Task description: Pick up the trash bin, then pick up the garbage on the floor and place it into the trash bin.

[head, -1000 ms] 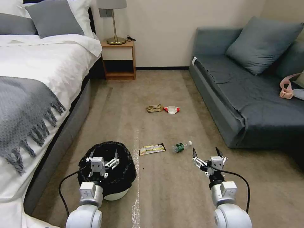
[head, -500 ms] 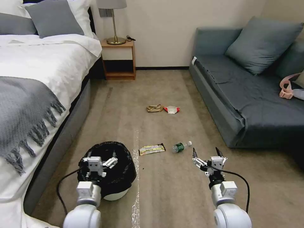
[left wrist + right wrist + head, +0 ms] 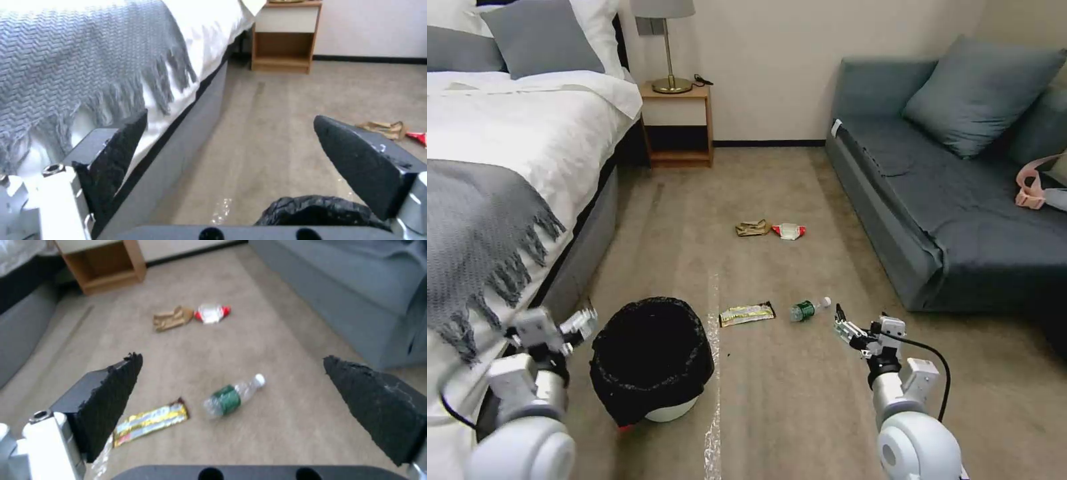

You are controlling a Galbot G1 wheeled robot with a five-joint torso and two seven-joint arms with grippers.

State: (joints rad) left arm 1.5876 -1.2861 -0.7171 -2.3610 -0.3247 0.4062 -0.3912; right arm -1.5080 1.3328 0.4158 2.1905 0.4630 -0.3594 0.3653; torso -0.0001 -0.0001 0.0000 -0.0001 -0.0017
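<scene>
My left gripper will pick up the trash bin (image 3: 650,353) next and pinch its thin bag-covered rim (image 3: 604,336), since the bin is far wider than my open fingers.
The trash bin (image 3: 650,353), white with a black bag over its rim, stands on the carpet at the lower left; its bag (image 3: 318,213) also shows in the left wrist view. My left gripper (image 3: 560,325) (image 3: 230,116) is open and empty, just left of the bin, beside the bed. The garbage lies ahead: a yellow-and-black wrapper (image 3: 748,313) (image 3: 151,420), a green bottle (image 3: 808,309) (image 3: 231,400), a brown paper scrap (image 3: 752,228) (image 3: 171,318) and a red-and-white wrapper (image 3: 789,231) (image 3: 211,312). My right gripper (image 3: 860,327) (image 3: 232,358) is open and empty, just right of and in front of the bottle.
A bed (image 3: 507,173) with a fringed grey throw runs along the left. A grey sofa (image 3: 947,220) lines the right. A wooden nightstand (image 3: 677,127) with a lamp stands at the back wall. A shiny tape strip (image 3: 714,373) runs along the carpet beside the bin.
My left gripper has swung from above the bin's mouth out to the bin's left side, near the bed. The right gripper has turned slightly in place. The bin and garbage have not moved.
</scene>
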